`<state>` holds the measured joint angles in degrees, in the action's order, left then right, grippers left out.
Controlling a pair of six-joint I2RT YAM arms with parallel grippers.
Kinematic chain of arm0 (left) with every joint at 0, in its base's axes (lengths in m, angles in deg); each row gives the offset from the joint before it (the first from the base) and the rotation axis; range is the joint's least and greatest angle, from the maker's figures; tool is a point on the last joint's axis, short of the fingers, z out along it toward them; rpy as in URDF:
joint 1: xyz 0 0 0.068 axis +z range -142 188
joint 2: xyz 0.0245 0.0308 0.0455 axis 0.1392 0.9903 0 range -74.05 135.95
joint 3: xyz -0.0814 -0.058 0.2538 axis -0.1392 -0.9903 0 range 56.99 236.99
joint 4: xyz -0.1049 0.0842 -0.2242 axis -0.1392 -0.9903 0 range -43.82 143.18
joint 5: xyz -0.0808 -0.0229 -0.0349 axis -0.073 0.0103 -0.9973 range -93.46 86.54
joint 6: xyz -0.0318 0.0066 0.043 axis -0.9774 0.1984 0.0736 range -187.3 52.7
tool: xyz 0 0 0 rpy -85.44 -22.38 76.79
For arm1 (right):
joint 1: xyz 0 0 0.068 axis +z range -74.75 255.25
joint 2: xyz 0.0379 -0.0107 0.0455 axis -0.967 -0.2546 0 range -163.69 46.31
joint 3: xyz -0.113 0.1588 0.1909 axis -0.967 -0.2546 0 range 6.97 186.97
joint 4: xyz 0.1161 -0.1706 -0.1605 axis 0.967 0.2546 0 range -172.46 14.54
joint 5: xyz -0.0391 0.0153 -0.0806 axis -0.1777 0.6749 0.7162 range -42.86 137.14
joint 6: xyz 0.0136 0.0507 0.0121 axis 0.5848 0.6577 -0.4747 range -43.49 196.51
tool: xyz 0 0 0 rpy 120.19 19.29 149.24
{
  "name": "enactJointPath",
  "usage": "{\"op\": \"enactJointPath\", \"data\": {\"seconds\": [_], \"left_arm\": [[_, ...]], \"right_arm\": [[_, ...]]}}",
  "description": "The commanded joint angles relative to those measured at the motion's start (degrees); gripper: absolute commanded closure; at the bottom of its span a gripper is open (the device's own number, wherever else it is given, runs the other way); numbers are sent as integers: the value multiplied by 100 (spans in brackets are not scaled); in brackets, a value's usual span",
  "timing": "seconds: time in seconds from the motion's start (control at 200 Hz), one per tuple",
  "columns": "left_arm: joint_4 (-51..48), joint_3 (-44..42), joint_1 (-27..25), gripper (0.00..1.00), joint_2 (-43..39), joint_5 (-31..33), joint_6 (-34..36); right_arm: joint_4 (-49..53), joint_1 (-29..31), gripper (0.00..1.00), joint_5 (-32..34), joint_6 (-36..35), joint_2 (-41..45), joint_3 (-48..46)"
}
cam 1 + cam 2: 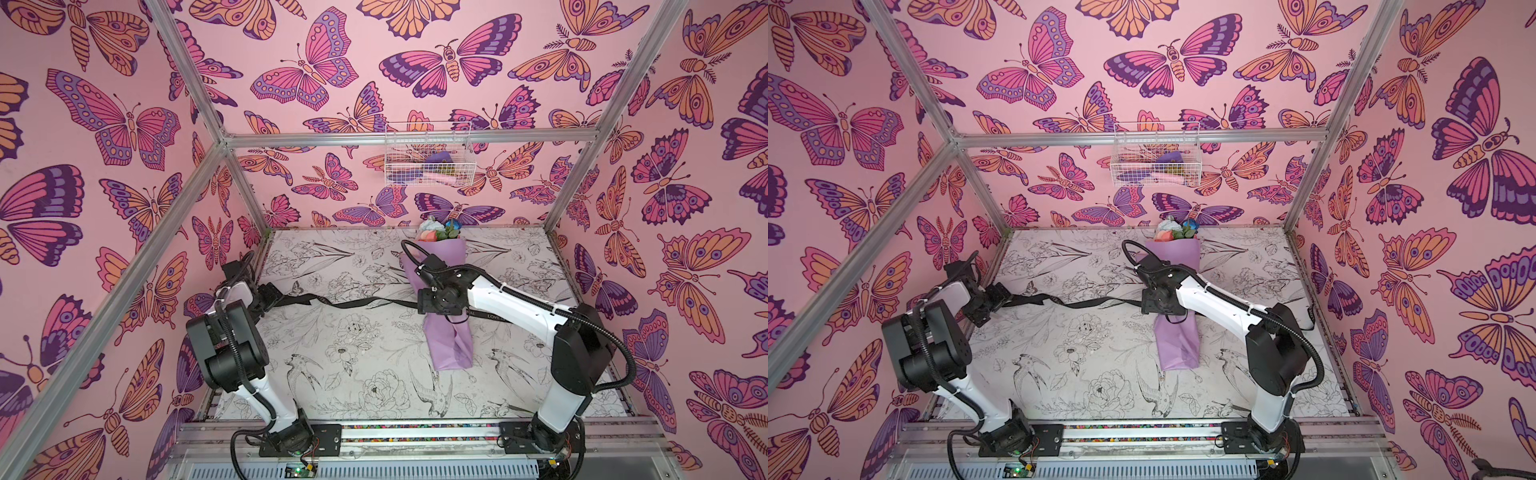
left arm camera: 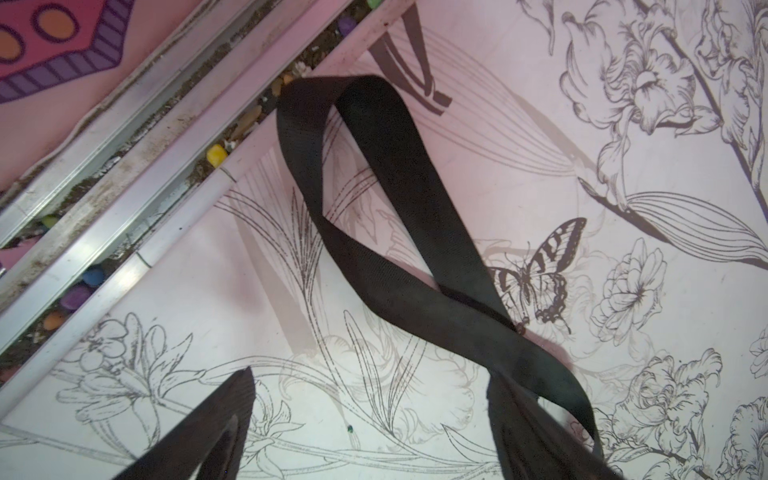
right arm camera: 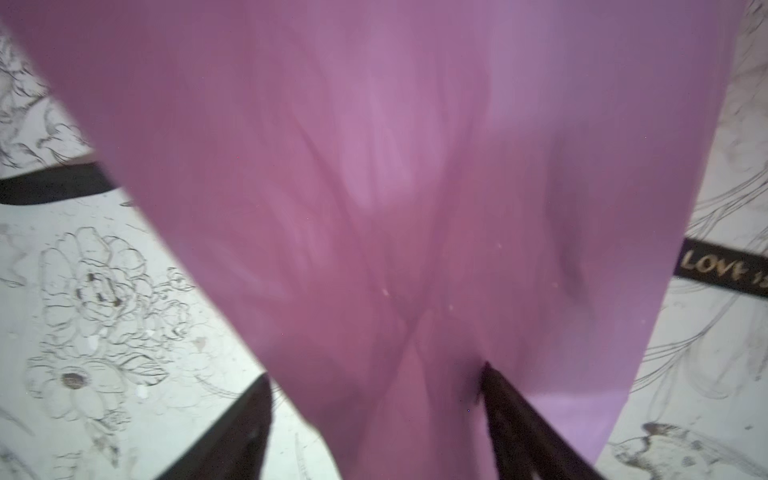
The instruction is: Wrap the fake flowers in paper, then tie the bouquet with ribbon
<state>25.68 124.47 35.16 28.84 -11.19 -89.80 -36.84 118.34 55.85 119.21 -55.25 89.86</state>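
The black ribbon should be grabbed next by my left gripper near its looped end [image 1: 299,300], which leaves length to cross the bouquet [image 1: 449,342] and tie it.
The bouquet of fake flowers [image 1: 451,345] lies lengthwise on the printed mat in lilac paper, its peach and blue blooms [image 1: 436,230] toward the back wall; it shows in both top views [image 1: 1177,345]. A long black ribbon [image 1: 353,302] runs under its waist and out to the left. My right gripper [image 3: 376,372] points down over that waist, open. Its fingers straddle the lilac wrap [image 3: 374,166], and one fingertip [image 3: 492,382] dents the paper. My left gripper [image 2: 370,382] is open low over the mat. The looped ribbon end [image 2: 395,257] lies by one finger, with bare mat between the jaws.
A white wire basket [image 1: 428,153] hangs on the back wall above the blooms. Aluminium frame posts stand at the corners. The left edge rail [image 2: 124,232] with coloured beads runs close to the left gripper. Gold lettering shows on the ribbon [image 3: 723,270] right of the wrap.
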Motion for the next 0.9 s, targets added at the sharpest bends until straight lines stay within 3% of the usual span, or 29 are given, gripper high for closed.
{"op": "enactJointPath", "data": {"seconds": [0.0,0.13,0.345,0.626,0.896], "left_arm": [[-146,79,42,13,65,-53,53],[-145,82,44,18,82,-71,44],[-139,93,43,20,109,-110,27],[-145,183,39,25,264,172,5],[-134,576,44,37,480,769,-236]], "right_arm": [[-159,1,32,-48,-73,-113,29],[-340,-31,31,-57,-147,-479,137],[-895,-63,12,-371,-192,-1059,272],[-1140,-205,6,-622,-124,-1391,204],[-1184,-233,7,-769,-108,-1482,139]]}}
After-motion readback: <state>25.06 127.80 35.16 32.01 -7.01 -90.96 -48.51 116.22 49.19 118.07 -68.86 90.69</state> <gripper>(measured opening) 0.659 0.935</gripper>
